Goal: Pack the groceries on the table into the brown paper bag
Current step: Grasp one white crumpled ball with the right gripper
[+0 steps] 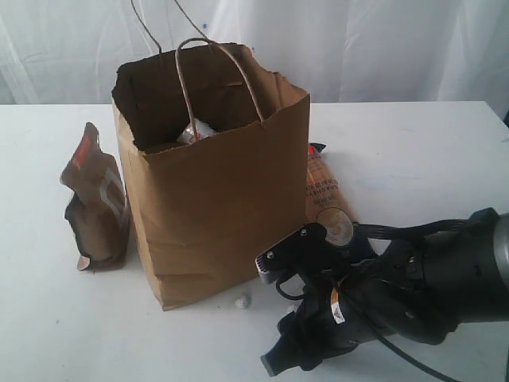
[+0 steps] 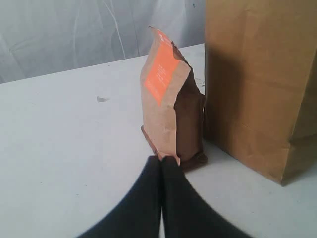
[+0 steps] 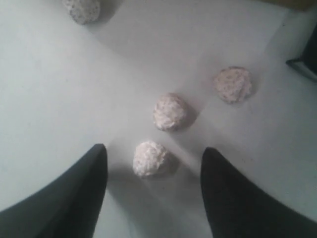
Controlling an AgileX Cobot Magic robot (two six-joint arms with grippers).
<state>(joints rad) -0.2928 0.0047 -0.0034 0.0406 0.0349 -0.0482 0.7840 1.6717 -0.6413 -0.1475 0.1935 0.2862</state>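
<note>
My right gripper should close and catch the small white ball (image 3: 150,158) between its fingers.
The brown paper bag (image 1: 215,199) stands open in the middle of the white table (image 1: 413,151), with a pale item (image 1: 196,132) showing inside. The dark-brown pouch (image 1: 95,207) stands just left of it. A long orange-navy packet (image 1: 321,189) lies behind the bag's right side. My left gripper (image 2: 162,161) is shut and empty, its tips pointing toward the pouch (image 2: 168,109) but well short of it. My right gripper (image 3: 154,151) is open, low over the table with a small crumbly white ball (image 3: 150,158) between its tips. In the exterior view that gripper (image 1: 278,360) is near the bag's front right corner.
Several more small white balls lie on the table, such as one (image 3: 170,112) just past the fingers and another (image 3: 233,85) further off. One ball (image 1: 242,302) sits by the bag's front edge. White curtains hang behind the table.
</note>
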